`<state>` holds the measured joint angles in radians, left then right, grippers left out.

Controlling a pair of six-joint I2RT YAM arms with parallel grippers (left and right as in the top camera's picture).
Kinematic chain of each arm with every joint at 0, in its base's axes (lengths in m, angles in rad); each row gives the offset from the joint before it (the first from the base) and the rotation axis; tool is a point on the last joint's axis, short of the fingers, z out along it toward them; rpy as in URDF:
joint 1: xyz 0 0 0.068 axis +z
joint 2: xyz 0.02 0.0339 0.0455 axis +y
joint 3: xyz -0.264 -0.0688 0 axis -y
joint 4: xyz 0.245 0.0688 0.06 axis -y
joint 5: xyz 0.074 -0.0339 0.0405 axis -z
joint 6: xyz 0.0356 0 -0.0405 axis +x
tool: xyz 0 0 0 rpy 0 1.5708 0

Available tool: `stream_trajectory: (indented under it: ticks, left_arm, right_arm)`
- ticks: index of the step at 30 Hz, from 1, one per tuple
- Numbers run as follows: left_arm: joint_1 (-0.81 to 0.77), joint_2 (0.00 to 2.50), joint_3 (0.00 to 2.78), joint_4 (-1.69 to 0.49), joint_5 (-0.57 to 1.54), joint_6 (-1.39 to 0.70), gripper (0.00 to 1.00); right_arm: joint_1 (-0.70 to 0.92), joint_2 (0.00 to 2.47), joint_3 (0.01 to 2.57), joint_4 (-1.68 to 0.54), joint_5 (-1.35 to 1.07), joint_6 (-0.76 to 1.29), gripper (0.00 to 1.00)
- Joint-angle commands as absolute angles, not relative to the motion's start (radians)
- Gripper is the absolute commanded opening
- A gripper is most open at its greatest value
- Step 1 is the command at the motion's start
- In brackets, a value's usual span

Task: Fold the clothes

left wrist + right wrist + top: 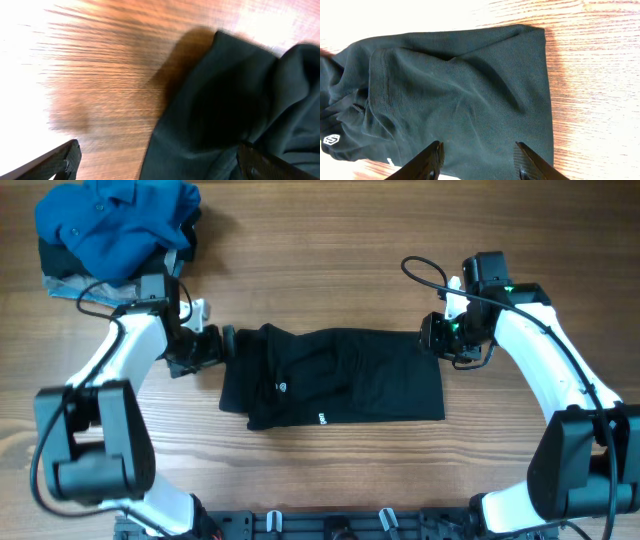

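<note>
Next, my left gripper grabs the outer end edge (229, 380) of the black T-shirt (335, 378) and folds that end over the rest of the T-shirt.
The black T-shirt (335, 378) lies in a rough folded rectangle mid-table, with a small white label and a white hem tag showing. My left gripper (222, 345) is open at the shirt's left upper edge. In the left wrist view one finger is over bare wood and the other over the black cloth (225, 120), nothing clamped. My right gripper (432, 338) is open at the shirt's right upper corner. In the right wrist view its two fingers (479, 155) are spread above the cloth (465, 95).
A bright blue buttoned shirt (120, 225) is heaped on darker and grey-blue pieces at the far left corner. Wooden table (330, 270) lies around the shirt. The arm bases stand at the near edge.
</note>
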<state>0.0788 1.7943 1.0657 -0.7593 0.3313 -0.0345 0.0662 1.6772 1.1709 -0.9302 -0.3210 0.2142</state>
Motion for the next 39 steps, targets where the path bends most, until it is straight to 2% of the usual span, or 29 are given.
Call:
stream_trajectory:
  ticks: [1,7,13,22,25,29,30,39]
  left_arm:
    - [0.081,1.883,1.047,-0.751,0.438,0.081,0.98]
    - [0.081,1.976,1.047,-0.741,0.573,0.198,0.98]
    - [0.074,2.048,1.044,-0.847,0.629,0.317,0.95]
    - [-0.002,2.050,0.992,-0.834,0.662,0.332,0.93]
    - [-0.019,2.050,0.992,-0.834,0.662,0.302,0.90]
    - [-0.025,2.050,0.992,-0.834,0.661,0.280,0.87]
    - [-0.024,2.050,0.992,-0.834,0.660,0.280,0.87]
    - [-0.029,2.050,0.992,-0.832,0.654,0.245,0.77]
  right_arm:
    - [0.059,1.672,1.166,-0.929,-0.337,0.201,0.49]
    - [0.059,1.672,1.166,-0.929,-0.337,0.202,0.49]
    - [0.059,1.672,1.166,-0.930,-0.337,0.201,0.49]
    - [0.059,1.672,1.165,-0.935,-0.337,0.201,0.49]
    - [0.059,1.672,1.154,-0.951,-0.337,0.212,0.43]
    - [0.059,1.679,1.097,-0.944,-0.337,0.292,0.19]
    - [0.059,1.682,1.082,-0.934,-0.339,0.295,0.17]
    - [0.060,1.705,0.933,-0.767,-0.360,0.321,0.15]
